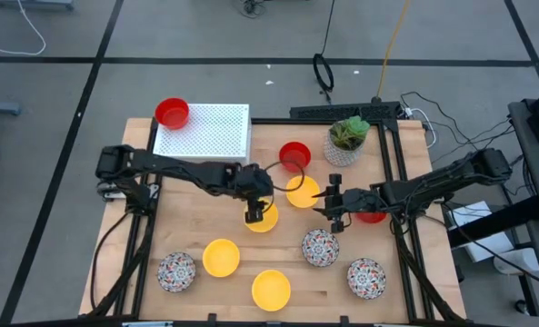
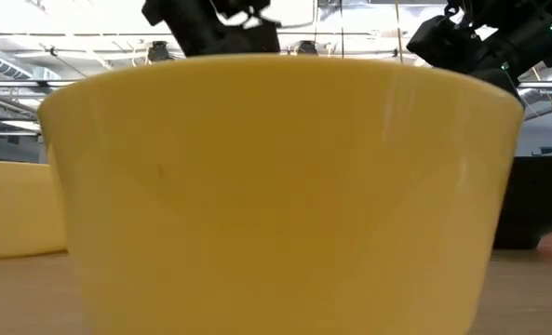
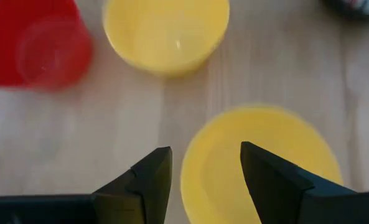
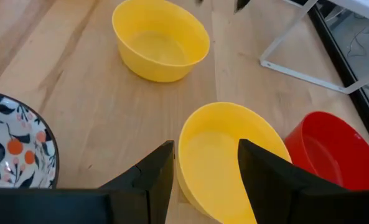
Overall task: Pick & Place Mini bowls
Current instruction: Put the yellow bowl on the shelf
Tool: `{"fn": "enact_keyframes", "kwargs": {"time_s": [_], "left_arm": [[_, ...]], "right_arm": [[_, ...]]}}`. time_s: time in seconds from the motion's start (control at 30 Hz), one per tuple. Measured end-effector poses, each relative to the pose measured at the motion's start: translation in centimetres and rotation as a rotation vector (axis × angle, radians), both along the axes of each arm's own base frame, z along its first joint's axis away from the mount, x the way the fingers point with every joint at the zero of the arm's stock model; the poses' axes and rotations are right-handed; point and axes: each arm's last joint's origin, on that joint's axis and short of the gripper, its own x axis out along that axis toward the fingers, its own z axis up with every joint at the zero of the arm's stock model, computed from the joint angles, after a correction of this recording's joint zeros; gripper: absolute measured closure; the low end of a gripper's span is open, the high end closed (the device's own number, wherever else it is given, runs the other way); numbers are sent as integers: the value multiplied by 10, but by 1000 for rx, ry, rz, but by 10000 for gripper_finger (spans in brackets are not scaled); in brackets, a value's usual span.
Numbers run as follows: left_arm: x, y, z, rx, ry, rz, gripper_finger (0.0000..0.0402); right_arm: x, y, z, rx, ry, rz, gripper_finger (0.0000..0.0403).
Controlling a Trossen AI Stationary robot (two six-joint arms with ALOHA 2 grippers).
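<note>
The yellow bowl needs to go on the white rack, so my left gripper will next grab it by its rim (image 3: 185, 167).
Several mini bowls stand upright on the wooden table (image 1: 205, 173). My left gripper (image 3: 203, 158) is open just above a yellow bowl (image 3: 259, 162) at mid-table (image 1: 261, 216); the bowl's far rim lies between the fingers. My right gripper (image 4: 206, 149) is open, its fingers on either side of the near rim of a second yellow bowl (image 4: 228, 155), also seen from above (image 1: 302, 192). A red bowl (image 1: 294, 155) stands just beyond these two. One red bowl (image 1: 172, 113) sits on the white rack (image 1: 210, 132).
Two more yellow bowls (image 1: 222, 257) (image 1: 271, 289) and three speckled bowls (image 1: 176, 271) (image 1: 320, 247) (image 1: 366, 278) stand along the near side. A red bowl (image 1: 371, 215) lies partly under my right arm. A potted plant (image 1: 346, 141) stands at the far right.
</note>
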Motion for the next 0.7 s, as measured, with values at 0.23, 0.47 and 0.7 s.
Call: {"fn": "enact_keyframes", "kwargs": {"time_s": [0.23,0.47,0.7], "left_arm": [[9,3,-39,34,127,49,206],[12,4,-62,47,203,52,212],[8,4,-60,33,241,42,331]], "right_arm": [[0,1,0,23,-4,-11,239],[0,1,1,24,-10,-12,239],[0,1,1,22,-10,-12,239]]}}
